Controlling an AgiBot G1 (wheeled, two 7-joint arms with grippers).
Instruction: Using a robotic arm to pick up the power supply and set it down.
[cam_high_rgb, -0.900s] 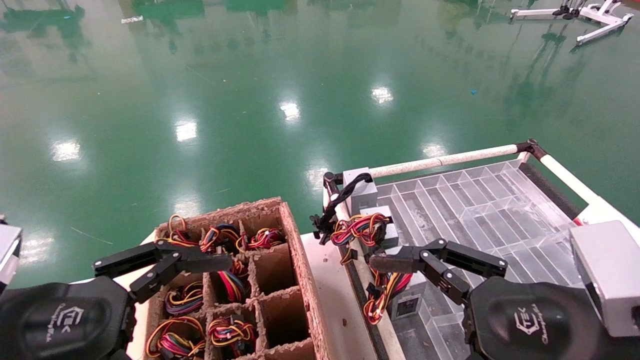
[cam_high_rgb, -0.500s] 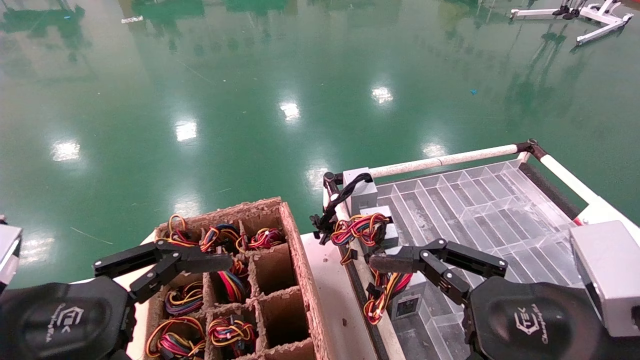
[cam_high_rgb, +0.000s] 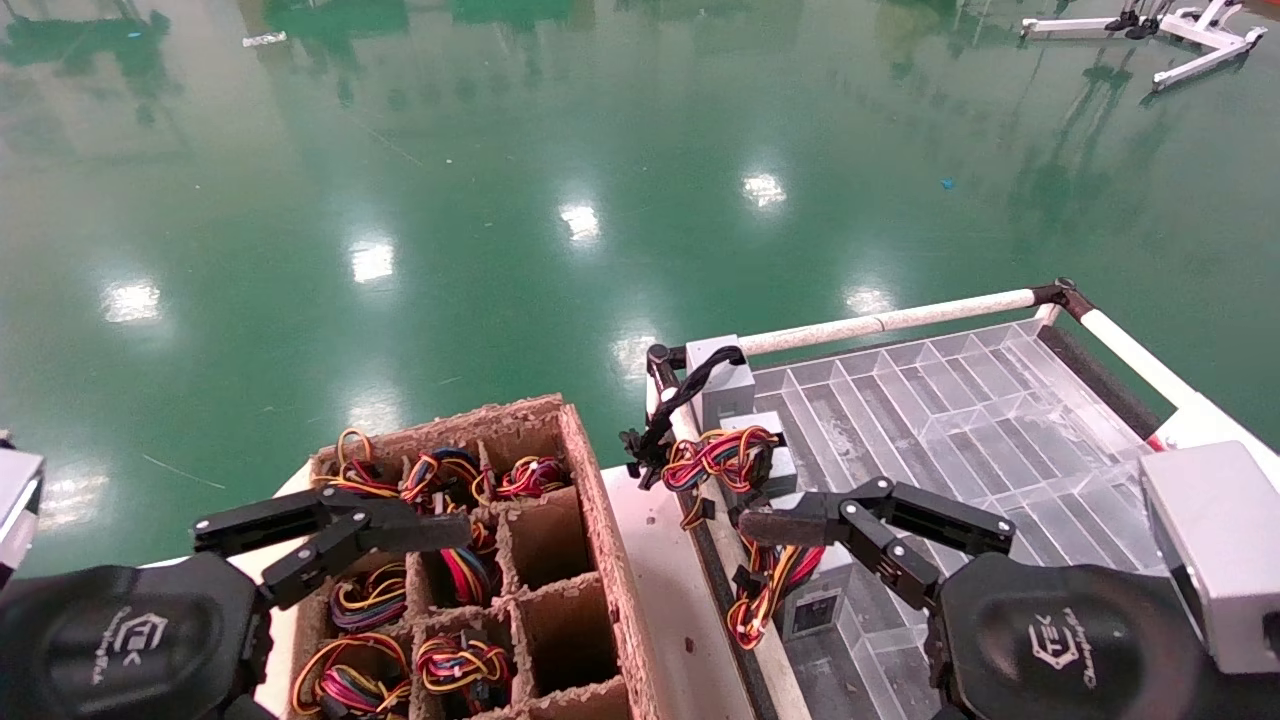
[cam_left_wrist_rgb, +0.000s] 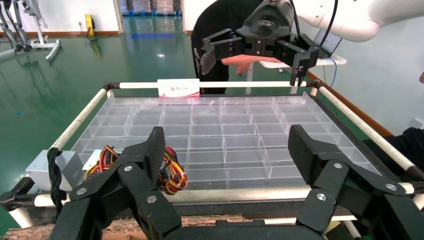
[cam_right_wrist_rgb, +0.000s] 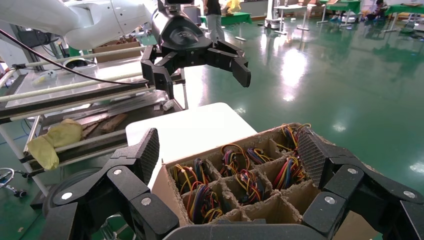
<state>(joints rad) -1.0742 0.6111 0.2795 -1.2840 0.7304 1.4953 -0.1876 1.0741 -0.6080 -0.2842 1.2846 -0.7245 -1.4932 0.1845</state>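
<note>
Next, my right gripper grabs the power supply by its red and yellow wire bundle (cam_high_rgb: 529, 476) to lift it out of the cardboard box (cam_high_rgb: 598, 500).
Several power supplies stand in a divided cardboard box (cam_high_rgb: 598, 500); only their red, yellow and black wire bundles (cam_high_rgb: 455, 660) show. Two more grey power supplies (cam_high_rgb: 778, 462) (cam_high_rgb: 815, 600) with coloured wires sit at the near-left edge of a clear tray (cam_high_rgb: 950, 400). My left gripper (cam_high_rgb: 400, 525) hovers open above the cardboard box, holding nothing. In the left wrist view, the left gripper (cam_left_wrist_rgb: 227, 150) faces the tray and one power supply's wires (cam_left_wrist_rgb: 170, 170). My right gripper (cam_high_rgb: 800, 520) hangs open and empty over the tray's left edge. In the right wrist view, the right gripper (cam_right_wrist_rgb: 230, 150) looks at the box (cam_right_wrist_rgb: 250, 210).
A grey box with only a black cable (cam_high_rgb: 725, 380) stands at the tray's far-left corner. White rails (cam_high_rgb: 900, 320) frame the tray. A white tabletop strip (cam_high_rgb: 660, 580) lies between box and tray. Green floor lies beyond.
The left gripper has stayed in place, its fingers just starting to close. The right gripper and all the power supplies have stayed put.
</note>
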